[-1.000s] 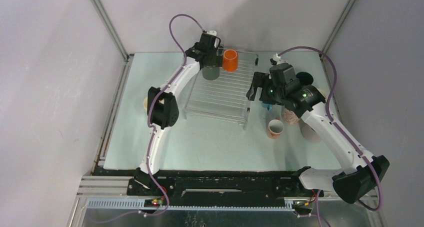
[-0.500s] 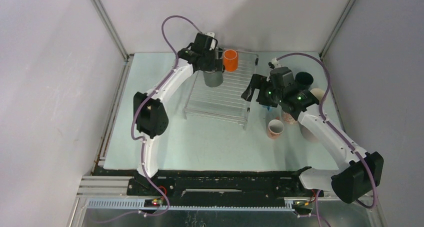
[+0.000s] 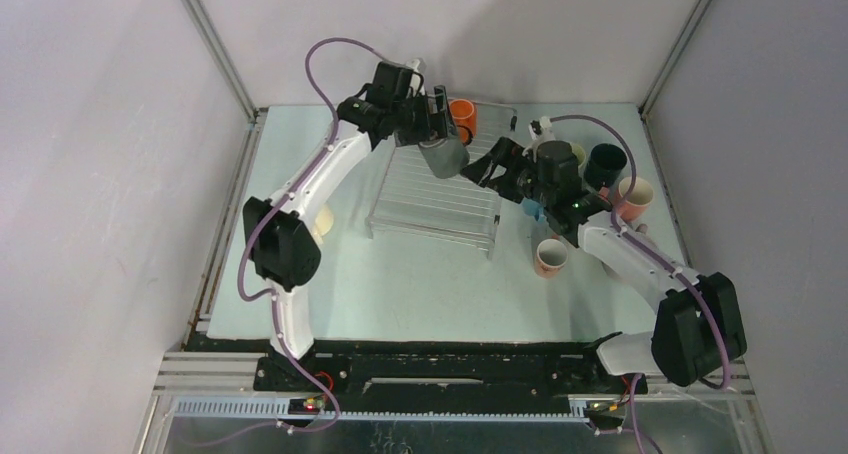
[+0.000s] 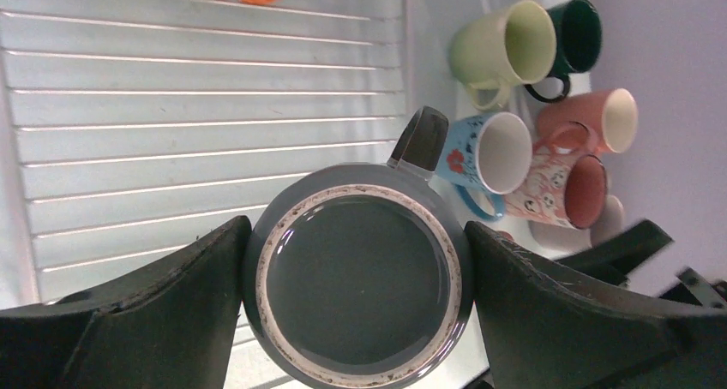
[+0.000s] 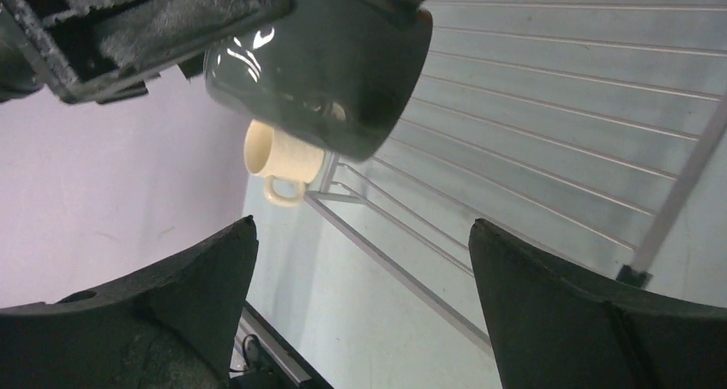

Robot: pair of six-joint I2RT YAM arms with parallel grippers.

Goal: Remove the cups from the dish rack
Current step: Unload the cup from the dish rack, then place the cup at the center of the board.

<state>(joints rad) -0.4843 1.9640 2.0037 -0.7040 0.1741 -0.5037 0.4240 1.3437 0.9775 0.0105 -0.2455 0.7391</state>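
Note:
The grey cup [image 4: 356, 286] will be pinched next by the side of its open rim with my right gripper, to set it upright. My left gripper is holding the cup's body.
My left gripper [image 3: 445, 152] is shut on a grey cup [image 4: 356, 286], one finger on each side of its body, and holds it tilted in the air above the dish rack [image 3: 430, 199]. The right wrist view has that grey cup [image 5: 334, 72] hanging at upper left. My right gripper [image 3: 478, 167] stands open and empty just right of the grey cup, over the rack's right edge. An orange cup [image 3: 462, 114] stands at the rack's far edge. The rack's wires [image 4: 171, 106] are otherwise bare.
Right of the rack a cluster of cups sits on the table: pale green [image 4: 506, 50], dark green [image 4: 574, 33], pink [image 4: 591, 119], blue [image 4: 484, 153], patterned pink [image 4: 561, 188]. A speckled cup [image 3: 549, 257] stands nearer. A cream cup [image 3: 322, 219] is left of the rack.
The left gripper has lifted the grey cup off the rack's far left part and swung it right. The right gripper has moved left toward it, still open.

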